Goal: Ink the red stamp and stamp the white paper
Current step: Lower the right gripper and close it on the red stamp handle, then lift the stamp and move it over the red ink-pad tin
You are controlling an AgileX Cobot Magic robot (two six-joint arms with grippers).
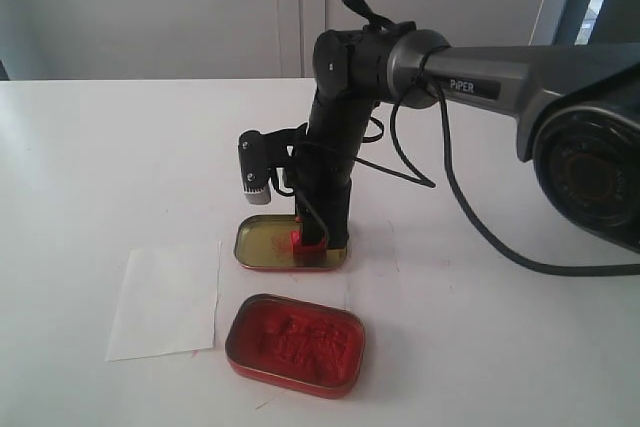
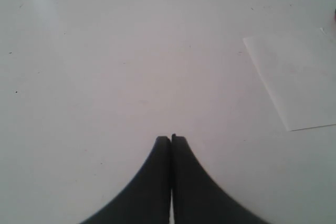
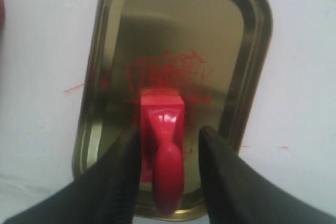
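My right gripper's fingers are beside the red stamp's handle (image 3: 168, 174) in the right wrist view, so my right gripper will close on the handle.
The red stamp (image 3: 161, 129) stands in the gold-lined tin lid (image 3: 236, 51), on red smears. My right gripper (image 3: 170, 132) reaches down into the lid (image 1: 262, 245) and stands open around the stamp (image 1: 306, 245); one finger is close against it and a gap shows at the other. In front of the lid lies the open red tin of ink paste (image 1: 296, 343). The white paper (image 1: 167, 300) lies left of the tin. My left gripper (image 2: 171, 138) is shut on nothing over bare table, with the paper (image 2: 299, 82) off to one side; the exterior view does not show it.
The right arm (image 1: 480, 77) stretches in from the right, with a black cable (image 1: 450, 187) looping down onto the white table (image 1: 100, 167). A small red ink streak marks the table beside the lid (image 3: 73, 88).
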